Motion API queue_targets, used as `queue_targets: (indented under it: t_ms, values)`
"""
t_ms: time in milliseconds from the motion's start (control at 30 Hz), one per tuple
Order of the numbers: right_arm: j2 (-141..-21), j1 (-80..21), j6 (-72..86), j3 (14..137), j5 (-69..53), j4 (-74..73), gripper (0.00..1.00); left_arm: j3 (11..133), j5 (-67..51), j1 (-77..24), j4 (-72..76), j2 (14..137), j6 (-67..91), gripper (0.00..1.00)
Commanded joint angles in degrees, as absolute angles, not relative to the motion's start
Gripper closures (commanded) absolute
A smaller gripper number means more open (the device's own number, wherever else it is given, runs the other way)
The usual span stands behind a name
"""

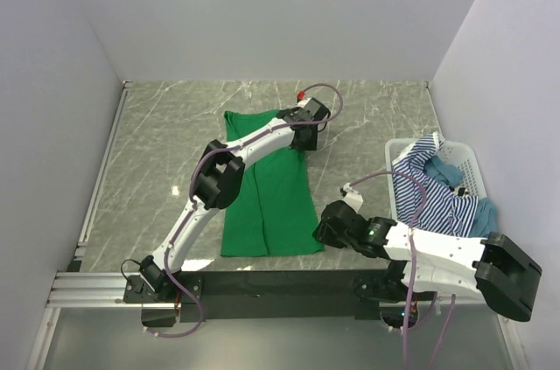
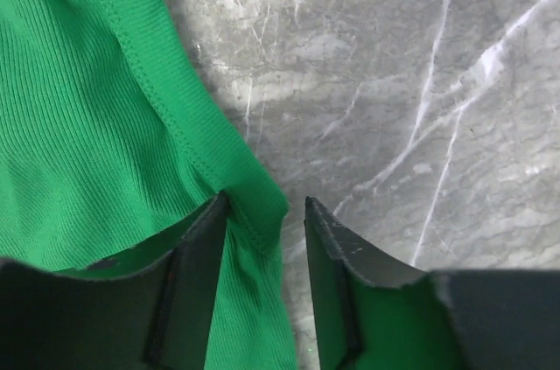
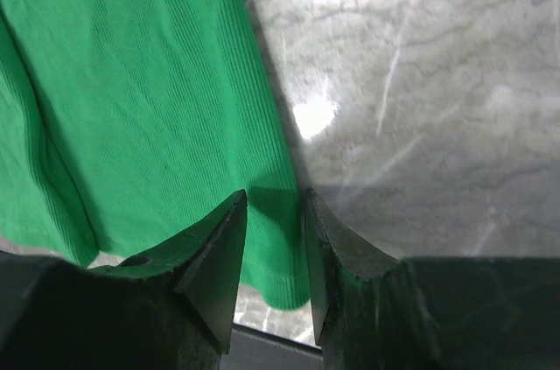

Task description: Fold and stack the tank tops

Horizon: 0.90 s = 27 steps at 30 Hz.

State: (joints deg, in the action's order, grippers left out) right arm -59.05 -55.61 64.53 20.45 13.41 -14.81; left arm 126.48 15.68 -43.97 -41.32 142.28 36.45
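I should fold the edge over lengthwise, so my right gripper should next pinch the green tank top's basket-side edge at the near corner point(image 1: 317, 239) point(image 3: 282, 212).
The bright green tank top point(image 1: 267, 195) lies flat on the marble table as a long strip running from far to near. Over its far right corner hangs my left gripper point(image 1: 306, 138), open. In the left wrist view the green hem point(image 2: 87, 125) sits between the parted jaws of that gripper point(image 2: 267, 204), against the left finger. My right gripper point(image 1: 322, 228) is at the near right corner, also open. In the right wrist view it point(image 3: 276, 197) straddles the flat green corner point(image 3: 131, 81). The navy-and-white striped tank top point(image 1: 429, 195) and the teal tank top point(image 1: 448, 174) are heaped in the basket.
A white slatted basket point(image 1: 472, 160) stands at the right, close to the right wall. White walls close the table on three sides. A metal rail point(image 1: 87, 287) runs along the near edge and another point(image 1: 103, 169) along the left side.
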Motion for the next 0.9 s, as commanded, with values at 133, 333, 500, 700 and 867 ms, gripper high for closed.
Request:
queue_targets:
  t_ms: [133,333,500,700,867]
  values:
    - [-54.6,-57.0,66.4,19.3,14.5,-19.6,0.59,124.3,16.8,-44.3,-36.3,140.4,34.8,0.56]
    - [-55.4,-59.3,68.2,18.6,14.3,-19.0,0.60,125.9,17.5,-44.3,-36.1,140.0,35.5,0.55]
    - [-58.4,-60.3,68.8,18.8,14.1,-16.9,0.62,126.2,17.8,-44.3,-35.7,139.9,35.2,0.55]
    - [-59.3,-60.6,69.3,18.3,13.9,-15.7,0.72,125.3,18.2,-44.2,-35.5,139.0,35.3,0.57]
    - [-59.8,-60.6,69.6,17.8,13.9,-15.6,0.86,122.8,19.3,-44.2,-34.0,135.3,35.1,0.55]
